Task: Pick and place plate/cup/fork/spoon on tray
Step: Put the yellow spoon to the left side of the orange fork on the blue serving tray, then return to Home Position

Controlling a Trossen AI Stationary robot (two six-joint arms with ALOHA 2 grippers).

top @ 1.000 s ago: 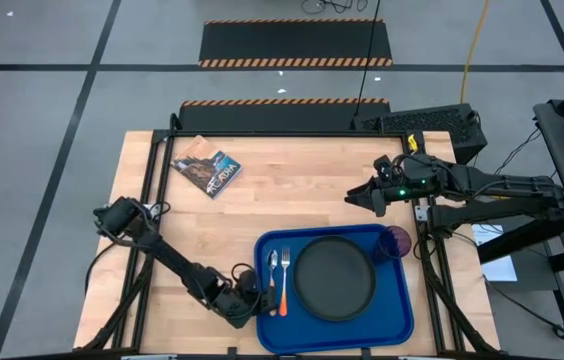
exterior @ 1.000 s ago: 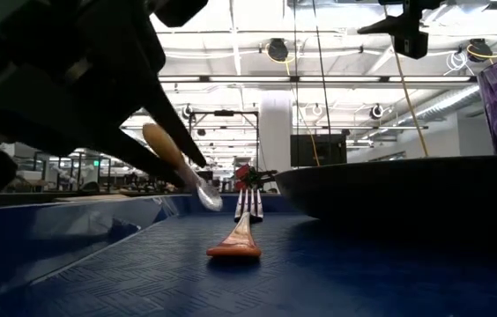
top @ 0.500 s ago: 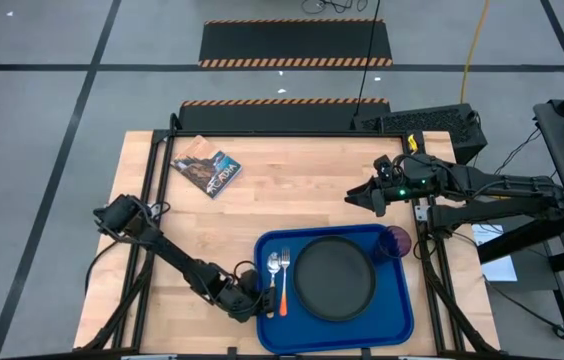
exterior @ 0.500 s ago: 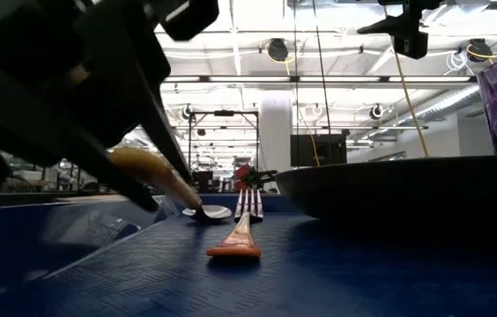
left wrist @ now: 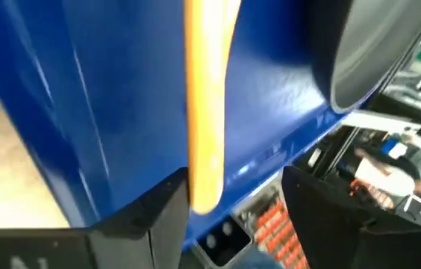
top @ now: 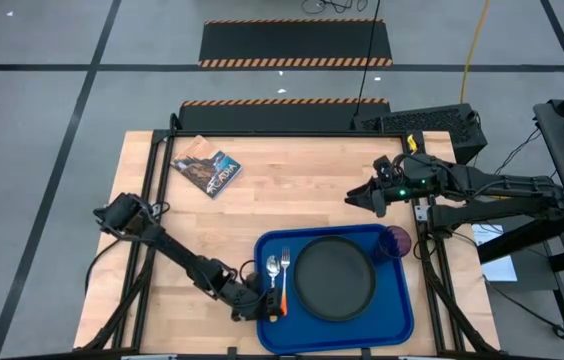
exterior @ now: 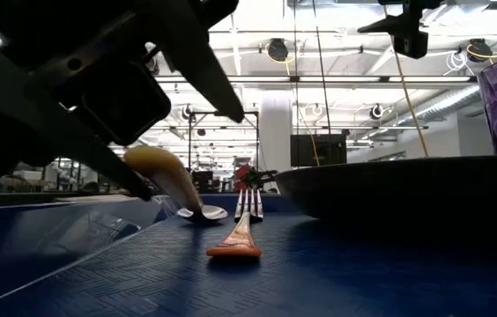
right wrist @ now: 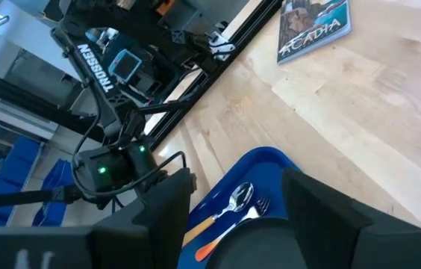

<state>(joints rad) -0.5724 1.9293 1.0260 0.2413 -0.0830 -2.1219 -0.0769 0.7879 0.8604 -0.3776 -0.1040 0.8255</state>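
My left gripper, already open, should back away from the spoon's handle (left wrist: 207, 194) next, so that the spoon settles flat on the blue tray (left wrist: 136, 112).
The blue tray (top: 392, 315) lies at the table's near right. On it are the black plate (top: 334, 277), the purple cup (top: 395, 243) in the far right corner, and the orange-handled fork (top: 284, 282) lying flat left of the plate. The spoon (top: 273, 268) lies left of the fork, its bowl (exterior: 206, 212) on the tray floor and its yellow handle (exterior: 156, 163) slanting up. My left gripper (top: 260, 301) stands open around that handle's end at the tray's near left. My right gripper (top: 354, 200) hovers open beyond the tray. My left gripper has its fingers on either side of the free end of the spoon's handle (left wrist: 204, 190). The handle end lies against the inner side of one finger (left wrist: 162, 217); the other finger (left wrist: 330, 217) stands well apart. The fingers come low from the table's near left, along the spoon.
A picture booklet (top: 207, 167) lies on the wood at the far left. A dark keyboard-like box (top: 422, 125) sits past the far right corner. Bare wood shows left of the tray (top: 192, 230).
My left gripper has gone down and a little toward the plate with the spoon. The spoon's bowl, lifted before, has come down onto the tray floor beside the fork's tines. The fingers have then opened off the handle.
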